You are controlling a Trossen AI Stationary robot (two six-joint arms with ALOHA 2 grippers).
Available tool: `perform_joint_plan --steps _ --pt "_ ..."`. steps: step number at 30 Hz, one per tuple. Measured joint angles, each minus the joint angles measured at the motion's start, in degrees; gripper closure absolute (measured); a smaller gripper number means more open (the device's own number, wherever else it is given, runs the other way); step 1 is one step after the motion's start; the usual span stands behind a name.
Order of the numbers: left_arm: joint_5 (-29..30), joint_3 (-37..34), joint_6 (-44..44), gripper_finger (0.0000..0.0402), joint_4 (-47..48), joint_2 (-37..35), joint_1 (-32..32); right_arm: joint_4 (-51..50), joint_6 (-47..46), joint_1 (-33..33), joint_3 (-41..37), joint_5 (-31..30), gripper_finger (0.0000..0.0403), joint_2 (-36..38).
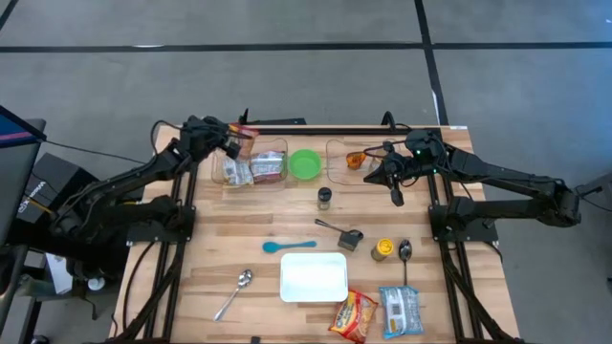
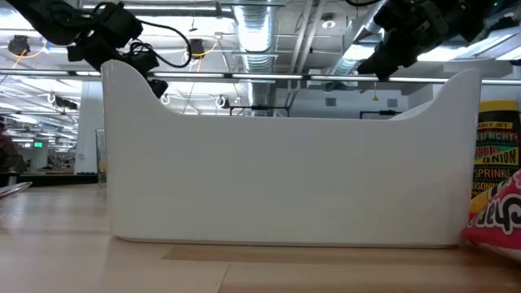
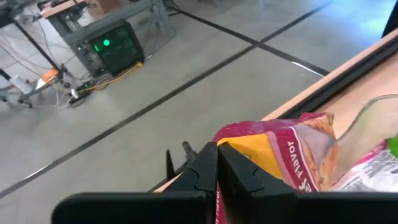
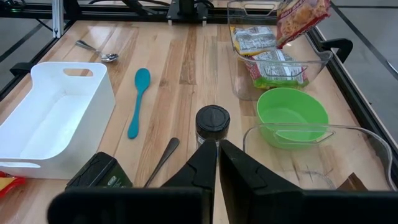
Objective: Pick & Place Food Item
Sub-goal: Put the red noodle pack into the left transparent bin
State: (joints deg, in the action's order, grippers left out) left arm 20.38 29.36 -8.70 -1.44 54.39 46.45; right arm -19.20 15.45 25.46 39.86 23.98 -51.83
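The noodle packet (image 3: 283, 155) stays in my left gripper for now, until the packet hangs over the food packets: the noodle packet juts past the clear container's far rim.
My left gripper (image 3: 216, 167) is shut on a pink and orange noodle packet (image 3: 283, 155) at the table's far left. It holds the packet over the far end of a clear container (image 1: 256, 170), where other food packets (image 4: 264, 53) lie. The right wrist view shows the held packet (image 4: 303, 14) hanging above that container. My right gripper (image 4: 217, 154) is shut on nothing. It hovers near a second clear container (image 1: 346, 158), to the right of a dark-lidded spice jar (image 4: 212, 121). My left gripper pinches the noodle packet by one end (image 3: 239, 158) between its two fingers. The fingers slant downward from the table's left side. The packet is lifted clear and hangs tilted over the clear container's far rim.
A green bowl (image 1: 305, 163) sits between the two clear containers. Toward the near edge are a white bin (image 1: 314, 277), a teal spoon (image 1: 289, 246), a black item (image 1: 351, 239), a yellow jar (image 1: 382, 249), two metal spoons (image 1: 234, 291) and two more packets (image 1: 354, 315).
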Motion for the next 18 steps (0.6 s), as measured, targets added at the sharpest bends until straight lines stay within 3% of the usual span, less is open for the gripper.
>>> perform_joint_plan --steps 6,13,18 --pt "-4.0 0.0 0.0 0.0401 1.8 0.0 0.1 0.0 0.0 0.0 0.0 0.0 0.039 0.0" --pt "-4.4 0.0 0.1 0.0401 7.8 0.0 0.1 0.0 0.0 0.0 0.0 0.0 0.039 0.0" --pt "-9.7 0.0 0.1 0.0401 10.6 -0.3 0.1 0.0 0.0 0.0 0.0 0.0 0.039 0.0"
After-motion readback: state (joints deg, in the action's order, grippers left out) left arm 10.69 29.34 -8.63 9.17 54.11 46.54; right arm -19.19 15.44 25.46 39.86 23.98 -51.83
